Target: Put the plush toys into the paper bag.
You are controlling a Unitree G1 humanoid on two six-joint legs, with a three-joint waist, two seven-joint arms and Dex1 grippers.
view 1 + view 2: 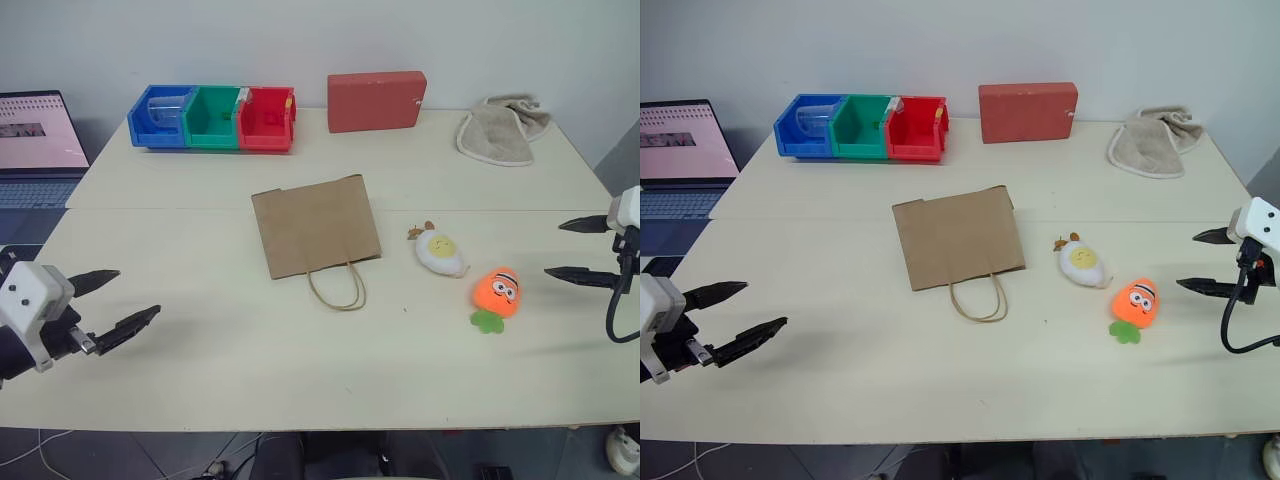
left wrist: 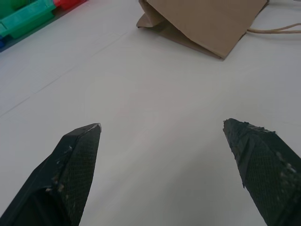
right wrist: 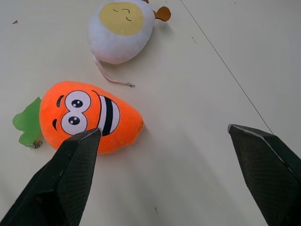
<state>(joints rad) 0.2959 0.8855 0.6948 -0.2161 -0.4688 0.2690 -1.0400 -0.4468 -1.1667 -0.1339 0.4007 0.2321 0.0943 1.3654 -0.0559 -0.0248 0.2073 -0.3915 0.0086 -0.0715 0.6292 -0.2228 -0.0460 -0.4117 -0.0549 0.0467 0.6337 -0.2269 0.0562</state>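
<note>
The robot's left gripper needs to grab the paper bag (image 1: 316,226) next by its cord handle (image 1: 357,293), since the bag lies flat and the handle loops out past the paper.
The brown paper bag (image 1: 316,226) lies flat near the table's middle, its cord handles (image 1: 338,286) toward me. To its right rests the white egg plush toy (image 1: 440,252) with a yellow face, and just right of that the orange carrot plush toy (image 1: 498,292) with green leaves. My right gripper (image 1: 577,249) hovers open a short way right of the carrot; both toys (image 3: 91,115) lie ahead of its fingers. Over the table's front left, my left gripper (image 1: 116,301) is open and empty, the bag (image 2: 207,21) well ahead of it.
Blue, green and red bins (image 1: 213,117) line the back left, a red box (image 1: 376,101) stands at the back centre, and a beige towel (image 1: 499,129) lies back right. A laptop (image 1: 38,145) sits off the table's left side.
</note>
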